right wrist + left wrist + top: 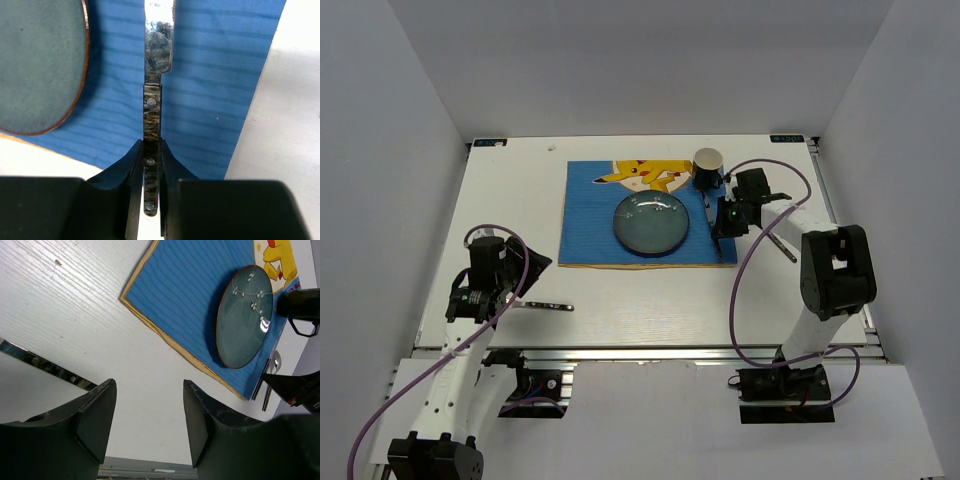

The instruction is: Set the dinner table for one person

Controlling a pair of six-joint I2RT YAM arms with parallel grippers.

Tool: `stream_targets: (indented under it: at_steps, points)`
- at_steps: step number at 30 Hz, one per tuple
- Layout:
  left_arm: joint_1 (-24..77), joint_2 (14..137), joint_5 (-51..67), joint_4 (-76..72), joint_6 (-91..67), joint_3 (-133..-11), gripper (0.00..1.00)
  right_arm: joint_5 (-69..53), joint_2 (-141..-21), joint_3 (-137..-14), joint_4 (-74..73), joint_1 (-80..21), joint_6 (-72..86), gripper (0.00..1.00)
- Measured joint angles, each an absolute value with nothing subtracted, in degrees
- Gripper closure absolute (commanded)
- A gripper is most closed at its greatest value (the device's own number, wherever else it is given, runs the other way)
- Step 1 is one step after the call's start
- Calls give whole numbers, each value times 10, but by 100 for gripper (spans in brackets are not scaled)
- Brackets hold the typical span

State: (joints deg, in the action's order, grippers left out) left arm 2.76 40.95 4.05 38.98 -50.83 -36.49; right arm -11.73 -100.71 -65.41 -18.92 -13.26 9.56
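The knife (152, 107) hangs level and low over the flat mat, clear of the plate's rim, and would land on the mat, so my right gripper now releases it.
On the white dinner table (650, 300) lies a blue placemat (590, 215) with a teal plate (651, 222) in its middle and a dark cup (708, 165) at its far right corner. My right gripper (151, 145) is shut on the dark marbled handle of a knife (152, 107). The blade points out over the mat just right of the plate (40, 65). From above, that gripper (725, 215) sits at the mat's right edge. My left gripper (149, 385) is open over bare table at the near left (525, 285), with nothing between its fingers.
A metal utensil (545, 305) lies on the table beside the left gripper, near the front rail. Another utensil (782, 245) lies on the table right of the mat, close to the right arm. Grey walls enclose the table on three sides.
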Motion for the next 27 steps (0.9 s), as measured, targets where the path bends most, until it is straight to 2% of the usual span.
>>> stream_targets:
  at_steps: [1,3,8,10,17,21,25,27]
  points:
    - [28,410,41,390,-508,-365,35,-114,-1010,-654,-188,-133,98,100]
    - [28,411,41,390,-508,-365,35,-106,-1016,-654,-187,-135,101,93]
    - [28,411,41,390,-508,-365,35,-101,-1024,-654,-181,-136,102,53]
    - [28,411,41,390,-508,-365,35,-100,-1025,-654,-178,-136,98,45]
    - [28,407,41,390,-508,-365,34,-99,-998,-643,-180,-136,41,40]
    - [28,392,41,390,-509,-365,34,-134,-936,-628,-208,-126,-82,42]
    - [28,376,46,386,-509,-364,34,-194,-882,-628,-259,-78,-222,24]
    - [28,372,50,381,-510,-361,34,-204,-873,-628,-277,-46,-281,23]
